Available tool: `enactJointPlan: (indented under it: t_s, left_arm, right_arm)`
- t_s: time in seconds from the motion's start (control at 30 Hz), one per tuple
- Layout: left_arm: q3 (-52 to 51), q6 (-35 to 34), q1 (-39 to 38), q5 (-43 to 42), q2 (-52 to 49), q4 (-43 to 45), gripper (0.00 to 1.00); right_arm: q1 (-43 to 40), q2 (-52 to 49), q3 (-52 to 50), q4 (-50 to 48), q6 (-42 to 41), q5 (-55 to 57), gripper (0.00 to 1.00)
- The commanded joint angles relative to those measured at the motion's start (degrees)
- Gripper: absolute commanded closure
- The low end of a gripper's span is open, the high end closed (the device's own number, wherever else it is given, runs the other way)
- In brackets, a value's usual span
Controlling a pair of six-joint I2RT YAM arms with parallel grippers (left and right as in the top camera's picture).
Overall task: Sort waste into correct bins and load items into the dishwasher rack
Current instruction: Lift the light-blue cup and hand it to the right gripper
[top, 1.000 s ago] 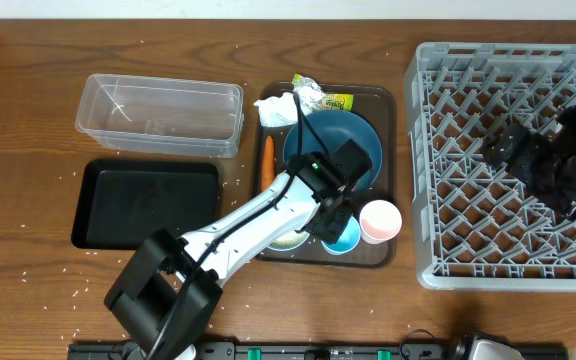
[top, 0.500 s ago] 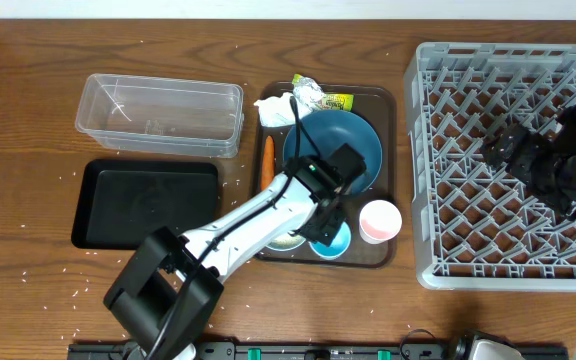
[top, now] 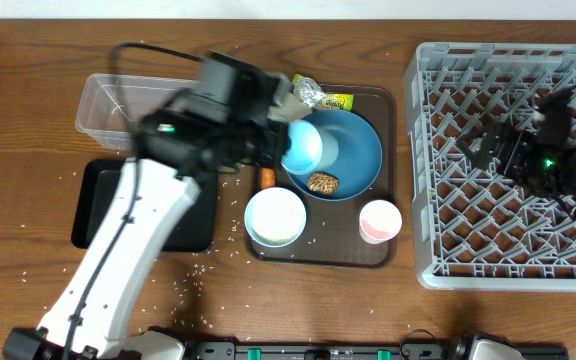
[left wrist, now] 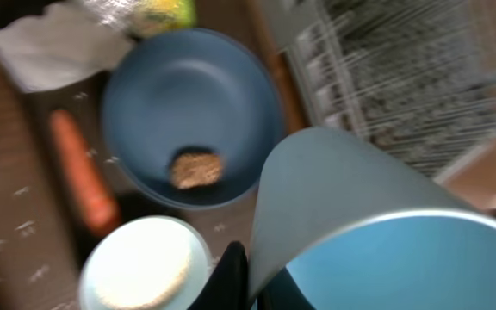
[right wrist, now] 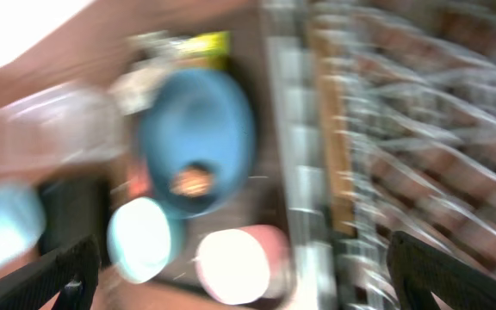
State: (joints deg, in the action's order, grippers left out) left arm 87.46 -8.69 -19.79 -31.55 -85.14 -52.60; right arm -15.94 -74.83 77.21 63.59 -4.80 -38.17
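Observation:
Next, my right gripper grabs the light-blue cup across its outer side [top: 317, 149], rather than the cup's pinched rim, to load the rack [top: 468, 270].
My left gripper [top: 280, 142] is shut on the rim of the light-blue cup [top: 306, 146], held tilted in the air above the dark-blue plate [top: 353, 150]. The wrist view shows the cup wall [left wrist: 360, 215] pinched between the dark fingers [left wrist: 231, 275]. A brown food lump [top: 322, 182] lies in the plate. The white bowl [top: 275, 216] and pink cup [top: 379, 220] stand on the brown tray [top: 318, 255]. The carrot [left wrist: 80, 176], tissue [left wrist: 54, 43] and foil wrapper [top: 325, 99] lie along its left and back. My right gripper [top: 490, 150] hangs open over the grey rack [top: 468, 270].
The clear tub [top: 108, 100] and the black tub [top: 93, 215] sit left of the tray, both partly covered by my left arm. Loose rice grains [top: 196, 270] speckle the wood in front. The right wrist view is blurred, with the pink cup [right wrist: 235, 263] below it.
My left gripper shut on the light-blue cup at the tray's front and lifted it up and back over the plate, uncovering the white bowl. The right arm shifted slightly over the rack.

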Motion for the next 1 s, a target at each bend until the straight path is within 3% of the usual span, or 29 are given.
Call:
enactJointPlan:
  t_s: [0.0, 0.1, 0.23, 0.53, 0.77, 0.97]
  left_arm:
    - [-0.44, 1.99, 2.45, -22.14, -1.92, 1.97, 0.94]
    - [-0.5, 2.89, 2.38, -30.82, -2.62, 4.9, 0.94]
    - [-0.5, 2.62, 1.6, -40.72, -2.73, 9.9, 0.94]
    - [-0.5, 0.87, -0.83, -43.06, -2.73, 11.8, 0.94]
    - [-0.5, 0.85, -0.81, -43.06, -2.73, 12.02, 0.94]
    - [-0.5, -2.27, -0.81, -43.01, -2.73, 16.87, 0.94]
  right_arm:
    - [0.83, 0.85, 1.09, -1.03, 13.92, -27.39, 0.02]
    - [3.1, 0.85, 1.09, -2.95, 16.59, -35.47, 0.04]
    - [8.17, 0.85, 1.09, -5.88, 16.68, -35.85, 0.04]
    - [19.76, 0.76, 1.09, -14.8, 16.65, -35.78, 0.06]
    - [23.32, 0.76, 1.07, -15.85, 16.63, -32.72, 0.32]
    - [23.41, 0.79, 1.07, -14.29, 16.63, -27.12, 0.44]
